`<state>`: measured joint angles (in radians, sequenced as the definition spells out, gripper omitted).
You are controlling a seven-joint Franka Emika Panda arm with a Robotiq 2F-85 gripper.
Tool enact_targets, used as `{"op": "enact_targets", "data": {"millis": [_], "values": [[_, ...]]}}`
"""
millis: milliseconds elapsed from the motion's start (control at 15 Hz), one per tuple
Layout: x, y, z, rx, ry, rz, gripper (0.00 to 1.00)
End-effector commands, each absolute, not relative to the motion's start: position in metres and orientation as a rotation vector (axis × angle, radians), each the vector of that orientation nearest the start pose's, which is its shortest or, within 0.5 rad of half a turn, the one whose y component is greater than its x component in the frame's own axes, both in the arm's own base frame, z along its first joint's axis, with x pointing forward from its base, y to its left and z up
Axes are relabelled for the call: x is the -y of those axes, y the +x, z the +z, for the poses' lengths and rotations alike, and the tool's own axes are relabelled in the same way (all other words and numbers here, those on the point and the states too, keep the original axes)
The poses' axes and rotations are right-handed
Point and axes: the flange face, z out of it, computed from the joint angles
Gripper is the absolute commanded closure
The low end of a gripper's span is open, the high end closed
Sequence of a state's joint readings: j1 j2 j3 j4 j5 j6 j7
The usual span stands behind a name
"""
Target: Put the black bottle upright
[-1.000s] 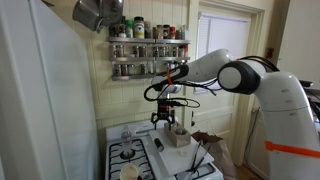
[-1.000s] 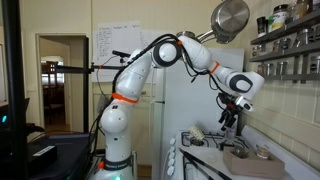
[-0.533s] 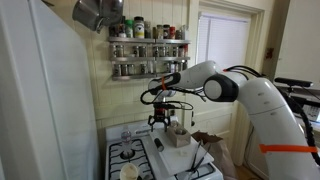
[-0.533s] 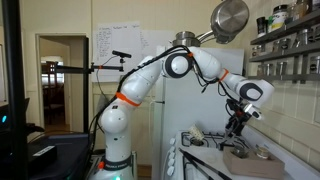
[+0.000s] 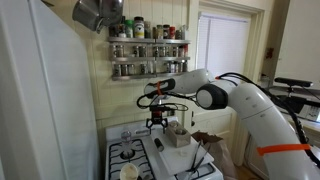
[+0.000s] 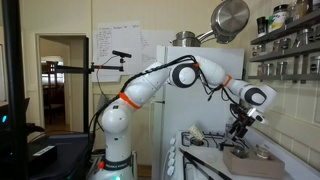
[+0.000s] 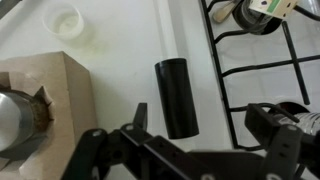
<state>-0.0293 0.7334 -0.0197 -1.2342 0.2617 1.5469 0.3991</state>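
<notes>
My gripper should next grab the lying black bottle [image 7: 176, 96] across its near end, so the bottle's far end stays free to set upright.
The black bottle [image 7: 176, 96] lies on its side on the white stovetop strip between the burners, seen in the wrist view. My gripper [image 7: 200, 125] is open and hovers just above it, one finger to the left of the bottle's near end and the other to the right over the grate. In the exterior views the gripper [image 5: 160, 122] [image 6: 238, 128] hangs low over the stove. The bottle itself shows in the first exterior view.
A cardboard box [image 7: 45, 95] with a metal cup stands left of the bottle. A black burner grate [image 7: 262, 70] lies to the right. A small white round lid [image 7: 63, 19] sits at the far end. A spice shelf [image 5: 148, 52] hangs on the wall above the stove.
The arm has swung further over the stove and the gripper has come lower and closer to the wall side. Nothing has been grasped.
</notes>
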Motion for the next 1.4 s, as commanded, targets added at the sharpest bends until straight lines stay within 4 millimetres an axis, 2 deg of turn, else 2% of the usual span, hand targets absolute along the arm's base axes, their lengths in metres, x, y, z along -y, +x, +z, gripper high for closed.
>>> {"op": "enact_targets", "data": {"millis": [0, 467, 1333], "values": [[0.004, 0.7, 0.297, -0.662, -2.814, 0.74, 0.0], [0.012, 0.706, 0.275, -0.601, -2.802, 0.829, 0.0], [0.021, 0.725, 0.244, -0.602, -2.76, 0.791, 0.01]]}}
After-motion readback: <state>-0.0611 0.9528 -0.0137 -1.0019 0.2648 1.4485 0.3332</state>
